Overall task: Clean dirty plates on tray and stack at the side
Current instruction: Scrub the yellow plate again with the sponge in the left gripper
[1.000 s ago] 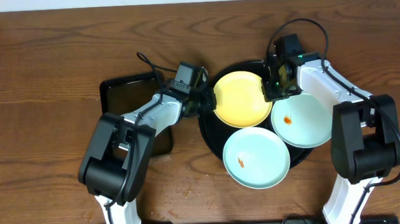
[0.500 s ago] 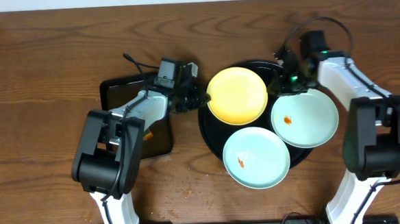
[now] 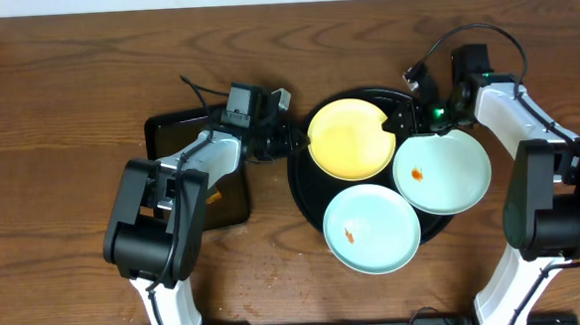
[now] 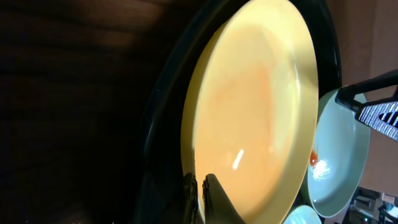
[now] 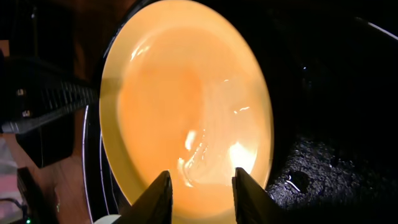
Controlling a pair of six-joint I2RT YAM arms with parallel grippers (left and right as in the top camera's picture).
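My right gripper grabs the yellow plate's rim point(image 3: 391, 129) point(image 5: 268, 167) next, opposite my left gripper, so it can take the plate off the round tray and set it down at the side for stacking.
The pale yellow plate point(image 3: 351, 139) lies at the back left of the round black tray point(image 3: 303, 198). My left gripper point(image 3: 292, 142) is shut on its left rim; in the left wrist view the fingers point(image 4: 200, 200) pinch the edge of the yellow plate point(image 4: 255, 112). My right gripper point(image 3: 399, 125) stands open at the plate's right rim, its jaws point(image 5: 202, 198) apart over the yellow plate point(image 5: 186, 106). Two mint plates with orange specks rest on the tray, one at the right point(image 3: 443, 172) and one at the front point(image 3: 371, 228).
A smaller dark rectangular tray point(image 3: 181, 138) sits left of the black tray, partly under my left arm. A few crumbs point(image 3: 271, 278) lie on the wood tabletop near the front. The black tray's surface point(image 5: 323, 124) looks wet.
My right gripper has opened off the yellow plate's right rim and drawn back to the right. The left gripper keeps its hold, and the plate has shifted a little.
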